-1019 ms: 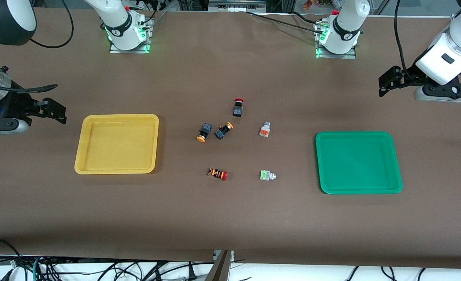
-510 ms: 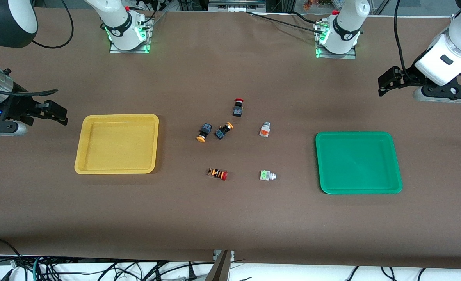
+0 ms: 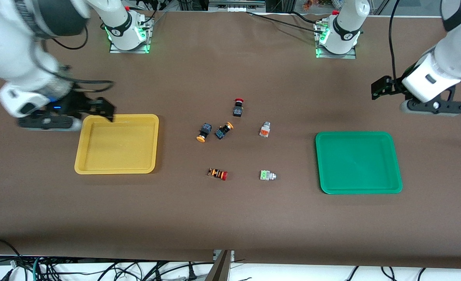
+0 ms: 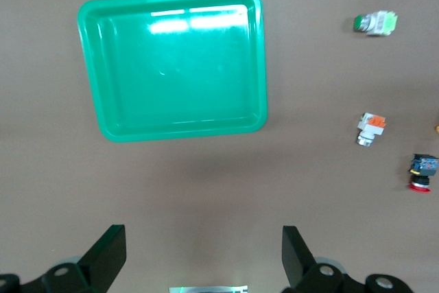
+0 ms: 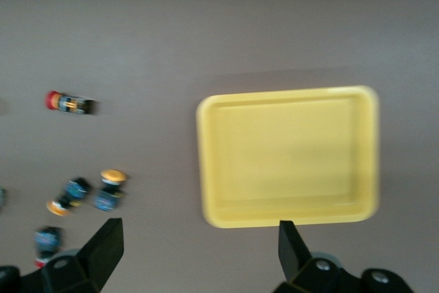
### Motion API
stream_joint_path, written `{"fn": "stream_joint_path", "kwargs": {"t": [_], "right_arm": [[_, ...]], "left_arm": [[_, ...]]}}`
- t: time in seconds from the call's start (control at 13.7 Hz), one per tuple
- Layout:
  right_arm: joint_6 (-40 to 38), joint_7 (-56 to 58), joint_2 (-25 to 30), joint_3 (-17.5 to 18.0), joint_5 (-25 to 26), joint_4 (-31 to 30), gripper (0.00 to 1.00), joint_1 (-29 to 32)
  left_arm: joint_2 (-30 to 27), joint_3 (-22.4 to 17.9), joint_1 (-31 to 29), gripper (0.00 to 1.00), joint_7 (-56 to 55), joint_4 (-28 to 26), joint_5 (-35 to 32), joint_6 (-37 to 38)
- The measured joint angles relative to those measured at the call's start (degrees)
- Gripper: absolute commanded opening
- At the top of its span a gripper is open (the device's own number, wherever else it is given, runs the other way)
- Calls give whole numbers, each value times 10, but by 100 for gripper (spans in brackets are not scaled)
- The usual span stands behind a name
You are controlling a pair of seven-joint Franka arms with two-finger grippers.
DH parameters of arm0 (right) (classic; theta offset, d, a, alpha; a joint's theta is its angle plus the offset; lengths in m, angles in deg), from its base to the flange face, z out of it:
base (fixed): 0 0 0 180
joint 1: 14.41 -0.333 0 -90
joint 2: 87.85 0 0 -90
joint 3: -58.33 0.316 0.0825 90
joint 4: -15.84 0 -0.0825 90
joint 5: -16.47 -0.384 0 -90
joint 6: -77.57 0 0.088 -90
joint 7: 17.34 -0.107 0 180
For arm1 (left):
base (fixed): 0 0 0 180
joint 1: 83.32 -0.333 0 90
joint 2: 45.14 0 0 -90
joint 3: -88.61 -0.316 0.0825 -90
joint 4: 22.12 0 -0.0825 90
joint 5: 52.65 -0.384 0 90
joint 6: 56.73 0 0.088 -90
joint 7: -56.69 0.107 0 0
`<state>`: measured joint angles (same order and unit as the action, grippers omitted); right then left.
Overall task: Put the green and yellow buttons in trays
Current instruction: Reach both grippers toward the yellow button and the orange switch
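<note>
My right gripper has to place a yellow-capped button in the yellow tray [image 3: 117, 144], so it should grab the button by its dark body [image 3: 205, 129] next.
The yellow tray [image 3: 117, 144] lies toward the right arm's end of the table and the green tray [image 3: 358, 162] toward the left arm's end. Between them lie two yellow-capped buttons [image 3: 202, 133] [image 3: 224, 130], a silver button with an orange block [image 3: 265, 130] and a silver button with a green block [image 3: 267, 175]. My right gripper [image 3: 47, 122] hangs open and empty over the table beside the yellow tray's edge; its wrist view [image 5: 199, 248] shows that tray [image 5: 288, 156]. My left gripper [image 3: 433, 108] hangs open and empty over bare table by the green tray; its wrist view [image 4: 204, 259] shows that tray [image 4: 171, 66].
A red-capped black button [image 3: 237, 107] lies farther from the front camera than the yellow-capped pair. A red-capped striped button [image 3: 218, 174] lies nearer, level with the green-block button. Both arm bases stand along the table's back edge.
My right arm has swung in from the table's end to the yellow tray's edge. My left arm has shifted slightly toward the green tray. The buttons and trays have not moved.
</note>
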<state>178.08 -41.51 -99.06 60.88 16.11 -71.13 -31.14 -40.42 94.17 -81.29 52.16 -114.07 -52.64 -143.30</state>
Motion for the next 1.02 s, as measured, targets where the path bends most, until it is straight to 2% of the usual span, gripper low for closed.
{"fn": "stream_joint_path", "kwargs": {"t": [0.22,0.44,0.73,1.02], "right_arm": [[68,-147,-60,2,15,-6,100,-90],[146,-249,-142,2,43,-11,100,-144],[224,-301,-224,-2,48,-19,99,-164],[310,-320,-233,-10,48,-64,99,-162]], "left_arm": [[74,2,9,100,1,40,0,-11],[158,4,38,100,1,83,0,-19],[236,5,70,100,0,94,0,-98],[292,6,100,100,0,95,0,-133]]}}
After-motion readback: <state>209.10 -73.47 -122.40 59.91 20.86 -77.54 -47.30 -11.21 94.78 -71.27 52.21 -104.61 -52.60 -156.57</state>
